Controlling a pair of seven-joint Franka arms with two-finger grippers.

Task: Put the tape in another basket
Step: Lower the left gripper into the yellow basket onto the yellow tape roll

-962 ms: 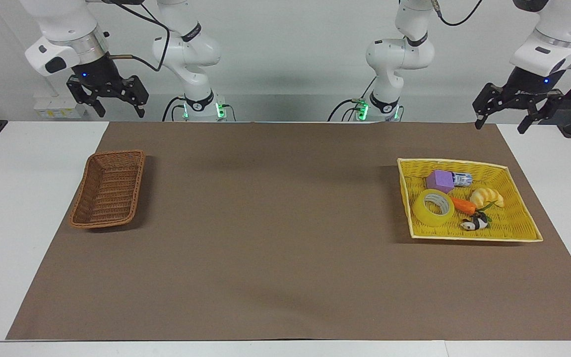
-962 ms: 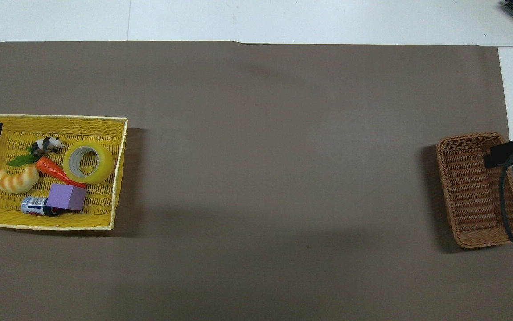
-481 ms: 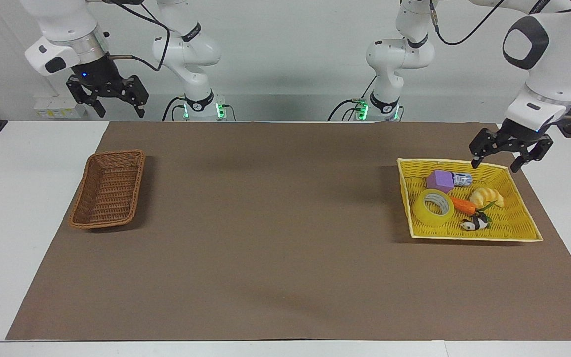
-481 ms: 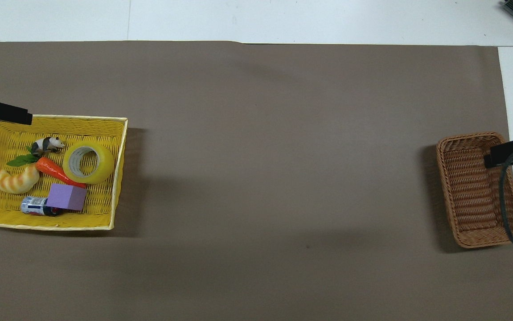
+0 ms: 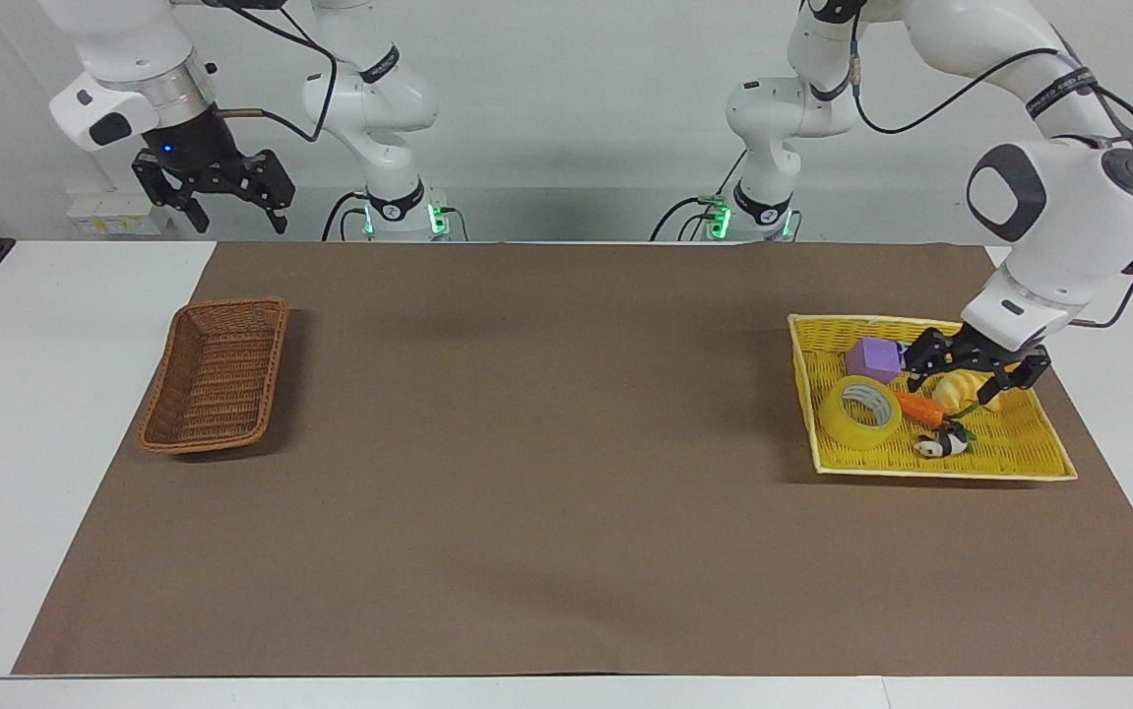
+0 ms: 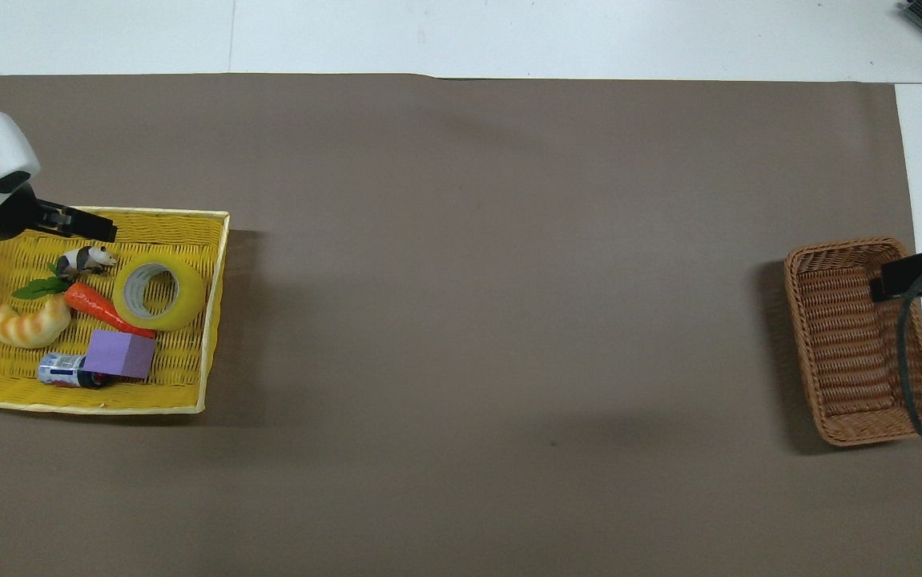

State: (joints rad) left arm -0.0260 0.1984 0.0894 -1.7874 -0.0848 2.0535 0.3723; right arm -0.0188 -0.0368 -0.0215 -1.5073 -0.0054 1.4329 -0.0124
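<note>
The tape roll [image 6: 159,292] is too wide to grip whole, so my left gripper will next grab it by its ring side [image 6: 129,293], with one finger in the roll's hole.
The tape [image 5: 859,412], a translucent yellow roll with a white core, lies flat in the bright yellow basket [image 5: 940,474], at the side toward the table's middle. It also shows in the overhead view [image 6: 159,292]. My left gripper [image 5: 970,382] is open and empty, low over that yellow basket, above its rim by the panda figure, apart from the tape. In the overhead view the left gripper [image 6: 80,227] shows over the yellow basket's rim [image 6: 216,320]. The dark brown wicker basket [image 5: 217,374] [image 6: 861,340] stands empty toward the right arm's end. My right gripper [image 5: 236,212] [image 6: 913,276] waits open, raised near it.
The yellow basket also holds a purple block [image 5: 873,358] [image 6: 120,353], a toy carrot [image 5: 918,408] [image 6: 104,308], a croissant [image 5: 981,394] [image 6: 30,324], a panda figure [image 5: 940,445] [image 6: 86,259] and a small can [image 6: 60,371]. A brown mat [image 5: 546,443] covers the table.
My left gripper has come down from above the table's edge to low over the yellow basket. The right arm, the tape and both baskets have not moved.
</note>
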